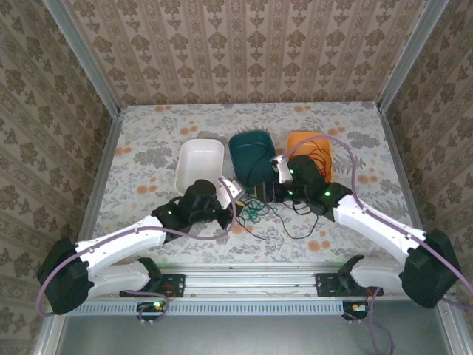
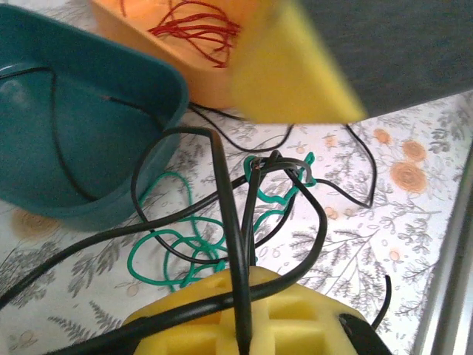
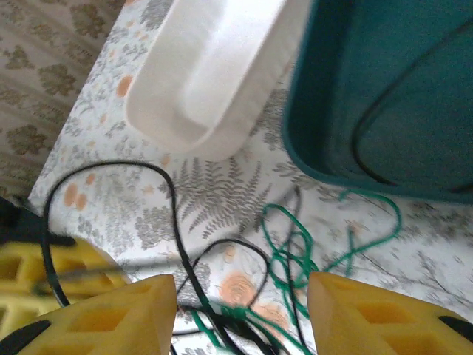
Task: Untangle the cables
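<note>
I should use my right gripper to grab the black cable (image 2: 222, 185) at the tangle (image 2: 277, 166) beside the green cable, right next to my left gripper, so that I can pull it free.
The black cable (image 2: 222, 185) rises from the table into my left gripper (image 2: 247, 285), whose yellow fingers are shut on it. One end of the black cable lies in the teal tray (image 2: 89, 111). The green cable (image 2: 177, 251) lies looped on the table, tangled with the black one. The red cable (image 2: 196, 29) is coiled in the orange tray (image 2: 148, 37). My right gripper (image 3: 240, 318) hovers open above the tangle, over the green cable (image 3: 295, 251) and the black cable (image 3: 170, 200), with nothing between its fingers. From above, the left gripper (image 1: 236, 197) and the right gripper (image 1: 267, 194) flank the tangle (image 1: 259, 213).
Three trays stand in a row behind the tangle: a white tray (image 1: 199, 159), the teal tray (image 1: 251, 148) and the orange tray (image 1: 310, 144). The white tray (image 3: 207, 74) holds nothing. An aluminium rail (image 1: 251, 277) runs along the near table edge.
</note>
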You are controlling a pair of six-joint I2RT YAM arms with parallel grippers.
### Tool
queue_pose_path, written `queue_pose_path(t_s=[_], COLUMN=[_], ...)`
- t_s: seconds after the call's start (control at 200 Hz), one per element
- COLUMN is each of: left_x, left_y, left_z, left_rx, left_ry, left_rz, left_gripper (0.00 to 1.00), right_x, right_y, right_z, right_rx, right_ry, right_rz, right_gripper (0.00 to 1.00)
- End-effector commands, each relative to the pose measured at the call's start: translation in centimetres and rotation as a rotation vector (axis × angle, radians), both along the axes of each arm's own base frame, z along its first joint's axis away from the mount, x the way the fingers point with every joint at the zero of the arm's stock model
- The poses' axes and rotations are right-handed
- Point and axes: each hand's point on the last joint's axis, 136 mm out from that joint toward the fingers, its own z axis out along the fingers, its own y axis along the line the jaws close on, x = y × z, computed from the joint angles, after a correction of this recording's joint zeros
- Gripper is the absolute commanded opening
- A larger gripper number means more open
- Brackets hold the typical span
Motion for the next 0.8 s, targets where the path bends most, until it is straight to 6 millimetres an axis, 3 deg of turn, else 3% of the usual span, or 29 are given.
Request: queue_pose_path(t_s=[0.0, 0.215, 0.34, 0.625, 0.795], left_x=[-0.7, -0.8, 0.3, 0.9, 0.4], left_y=[-1.0, -1.4, -0.8, -0.7, -1.3], left_z=[1.2, 1.6, 1.4, 0.9, 2.0], left_rx=[-0.009, -0.008, 0.016, -0.007, -0.086], left_ry=[-0.032, -0.046, -0.078, -0.019, 0.033], left_rz=[-0.078, -0.093, -0.027, -0.006, -0.055], left_gripper=[0.00, 0.00, 0.00, 0.00, 0.00], right_x=[-0.2, -0.1, -0.5, -6.1, -7.0], right_y=[2.1, 2.6, 2.3, 1.8, 2.0], right_z=[1.2, 0.6, 1.0, 1.4, 0.4], right_rx=[0.016, -0.004, -0.007, 0.046, 0.054], right_ry=[-0.033, -0.017, -0.019, 0.036, 0.073], right_rz=[0.124, 0.160, 0.156, 0.317, 0.356], right_gripper=[0.52, 0.53, 0.53, 0.48, 0.48])
